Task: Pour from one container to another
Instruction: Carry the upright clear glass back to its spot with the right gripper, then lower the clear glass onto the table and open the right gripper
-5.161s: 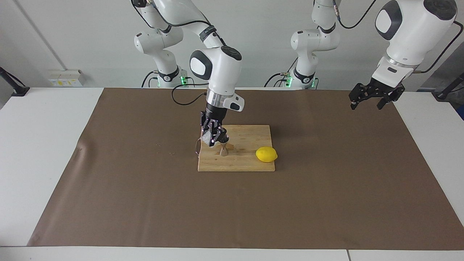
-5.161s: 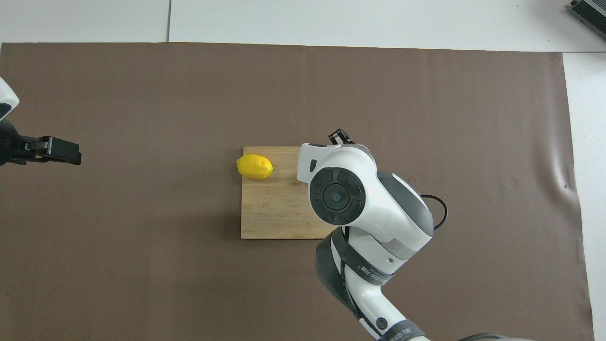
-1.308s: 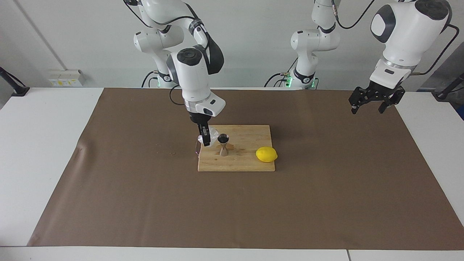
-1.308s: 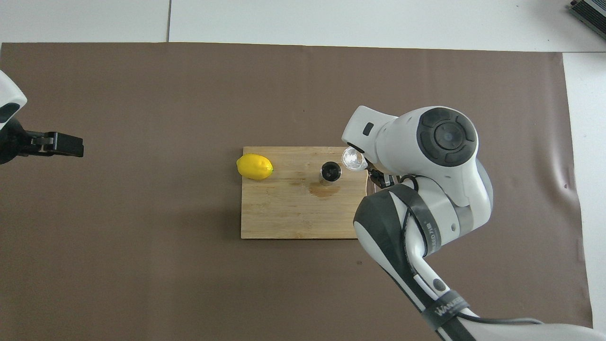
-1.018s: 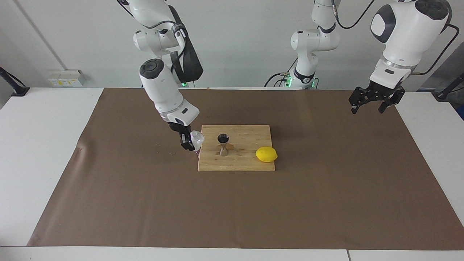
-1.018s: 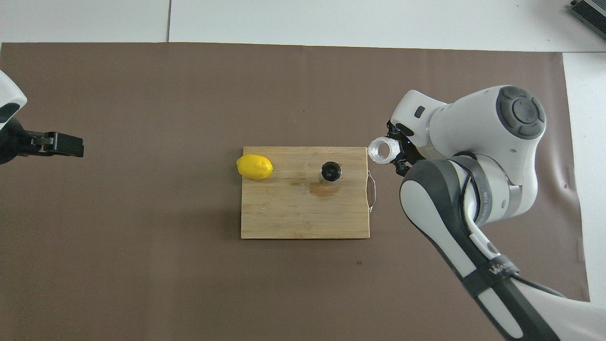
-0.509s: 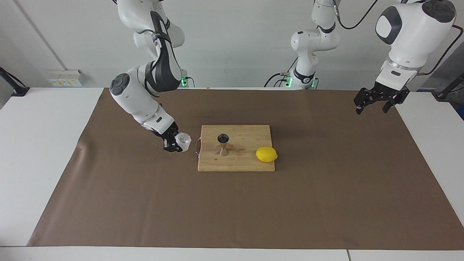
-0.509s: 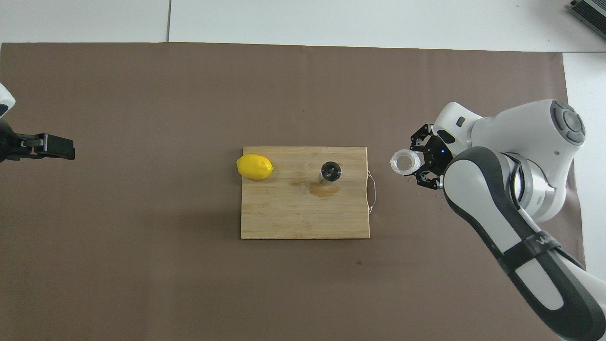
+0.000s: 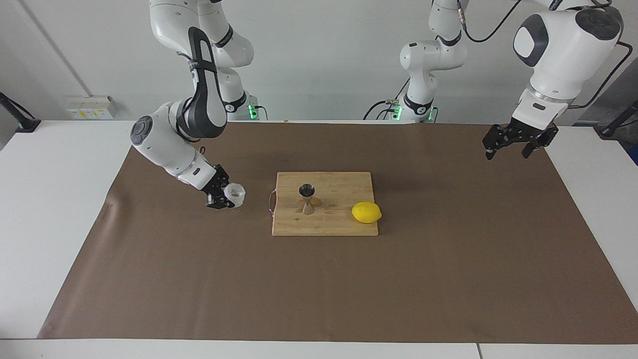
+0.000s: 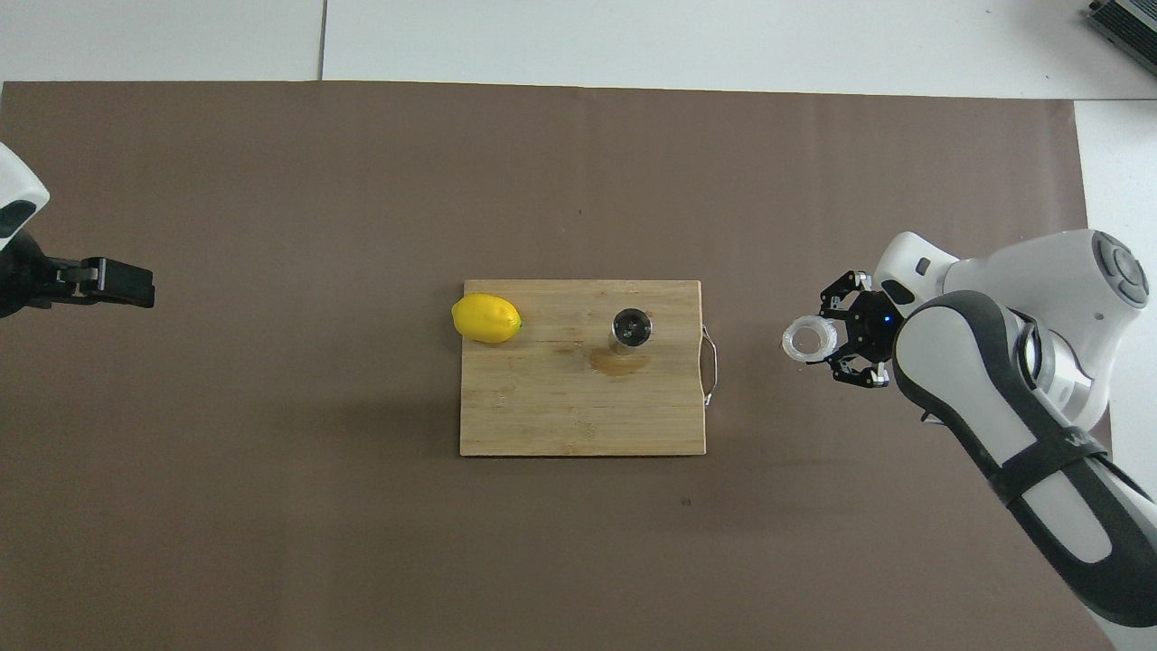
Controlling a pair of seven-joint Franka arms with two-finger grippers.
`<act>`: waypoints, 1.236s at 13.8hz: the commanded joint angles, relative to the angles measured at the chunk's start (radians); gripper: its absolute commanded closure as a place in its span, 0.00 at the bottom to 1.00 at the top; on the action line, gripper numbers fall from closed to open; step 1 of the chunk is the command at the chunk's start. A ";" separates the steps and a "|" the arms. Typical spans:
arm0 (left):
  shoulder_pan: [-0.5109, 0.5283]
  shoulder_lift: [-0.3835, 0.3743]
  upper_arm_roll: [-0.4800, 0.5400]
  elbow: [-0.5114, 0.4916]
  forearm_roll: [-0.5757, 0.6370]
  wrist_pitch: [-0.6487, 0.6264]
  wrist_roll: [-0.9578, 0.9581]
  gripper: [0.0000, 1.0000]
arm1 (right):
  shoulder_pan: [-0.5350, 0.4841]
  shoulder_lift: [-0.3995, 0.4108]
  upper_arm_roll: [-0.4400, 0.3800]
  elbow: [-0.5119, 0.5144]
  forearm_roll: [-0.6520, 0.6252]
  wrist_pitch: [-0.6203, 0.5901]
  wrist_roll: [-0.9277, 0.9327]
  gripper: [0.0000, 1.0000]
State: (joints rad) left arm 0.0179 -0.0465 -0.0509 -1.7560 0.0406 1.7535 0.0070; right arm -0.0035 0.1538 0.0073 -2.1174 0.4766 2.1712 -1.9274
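Observation:
The frosted cup hangs above the brown mat in the overhead view and would fall if my right gripper opened now, so it is too early to release. I should first move the cup about 6 cm away from the cutting board and lower it about 5 cm, then let go.
My right gripper point(image 9: 224, 196) point(image 10: 836, 343) is shut on the small frosted whitish cup point(image 9: 235, 194) point(image 10: 810, 340). It holds the cup upright and very low over the brown mat, beside the cutting board toward the right arm's end of the table. I cannot tell whether the cup touches the mat. The steel hourglass jigger point(image 9: 307, 198) point(image 10: 631, 327) stands upright on the wooden board point(image 9: 339, 225) point(image 10: 542, 416), apart from the cup. My left gripper point(image 9: 513, 147) point(image 10: 122, 282) hangs open and empty over the mat's edge at the left arm's end, waiting.
A yellow lemon point(image 9: 366, 212) point(image 10: 486, 318) lies on the board's corner toward the left arm's end. A wet stain point(image 10: 619, 363) marks the board beside the jigger. The board's wire handle point(image 9: 270, 202) point(image 10: 711, 362) faces the cup. The brown mat point(image 9: 349, 289) covers the table.
My right gripper has carried the cup from beside the jigger off the board toward the right arm's end and still holds it very low over the mat. The left gripper has barely shifted.

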 commanded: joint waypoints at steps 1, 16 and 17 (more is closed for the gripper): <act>-0.029 -0.032 0.019 -0.007 0.001 -0.012 0.004 0.00 | -0.059 -0.036 0.011 -0.062 0.083 0.015 -0.126 1.00; -0.019 -0.033 0.019 -0.007 0.001 -0.011 0.005 0.00 | -0.119 -0.023 0.011 -0.150 0.091 0.088 -0.269 1.00; -0.019 -0.032 0.019 -0.007 0.002 -0.011 0.005 0.00 | -0.121 -0.023 0.011 -0.156 0.091 0.087 -0.269 1.00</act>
State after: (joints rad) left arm 0.0064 -0.0657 -0.0419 -1.7549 0.0406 1.7534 0.0070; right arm -0.1041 0.1509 0.0067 -2.2395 0.5326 2.2423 -2.1614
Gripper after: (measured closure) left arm 0.000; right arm 0.515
